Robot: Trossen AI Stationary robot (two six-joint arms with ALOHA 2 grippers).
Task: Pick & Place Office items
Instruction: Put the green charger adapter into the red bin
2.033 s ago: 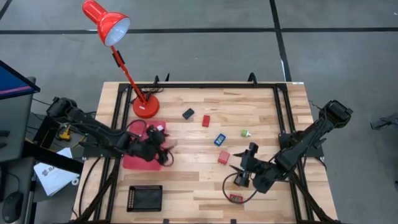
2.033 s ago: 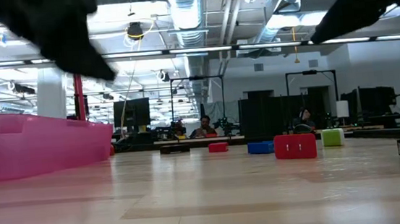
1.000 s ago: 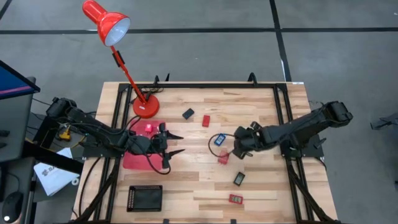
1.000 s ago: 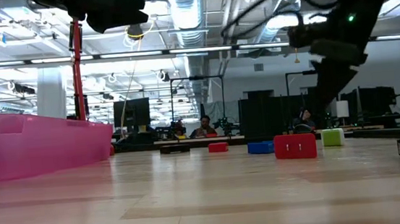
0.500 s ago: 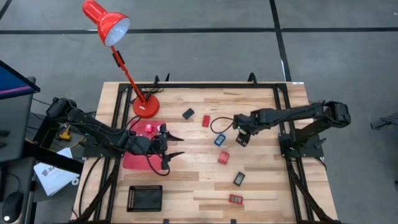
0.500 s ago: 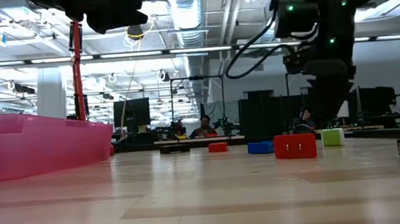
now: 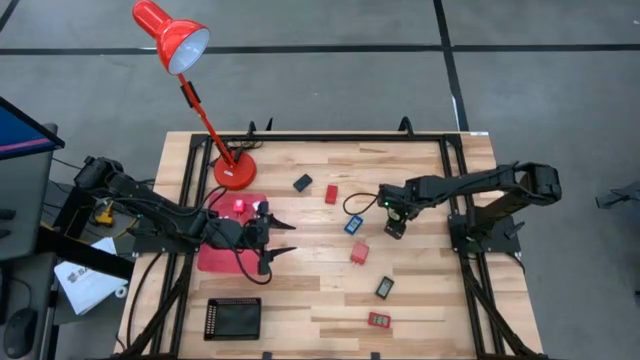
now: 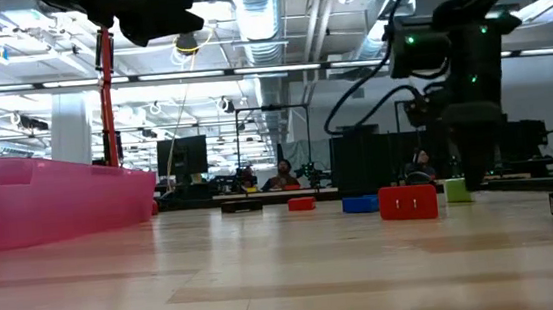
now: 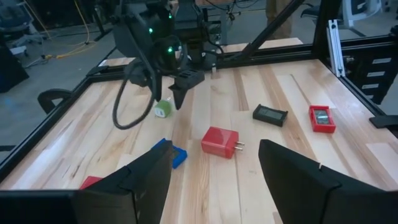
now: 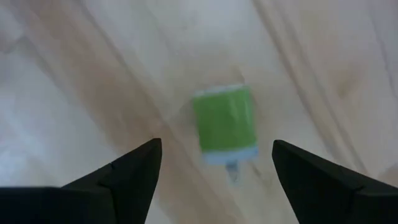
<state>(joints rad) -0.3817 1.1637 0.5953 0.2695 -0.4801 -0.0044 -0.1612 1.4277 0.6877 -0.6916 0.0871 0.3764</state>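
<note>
My right gripper takes hold of the green piece by its green body (image 10: pixel 225 118) next, to pick it out of the scattered office items.
The office items lie scattered on the wooden table: a green piece (image 10: pixel 225 124), a red plug block (image 9: pixel 221 142), a blue piece (image 7: pixel 353 224), black pieces (image 7: pixel 302 183) (image 7: pixel 385 288) and red pieces (image 7: pixel 331 194) (image 7: pixel 379 320). My right gripper (image 7: pixel 395 228) points down, open, right above the green piece (image 9: pixel 163 110), with a finger on either side and clear of it. Farther left, my left gripper (image 7: pixel 288 236) stands open and holds nothing, by the right edge of the pink tray (image 7: pixel 215 258), pointing toward the table's right.
A red desk lamp stands with its base (image 7: pixel 235 172) at the far left. A black tray (image 7: pixel 232 318) lies near the front left corner. Black frame rails (image 7: pixel 455 200) run along the table's edges. Bare wood shows at the front middle.
My right gripper has swung from beside the red plug block toward the table's far edge and a little right. It has tipped to point down and sunk over the green piece. My left gripper has moved up and to the side.
</note>
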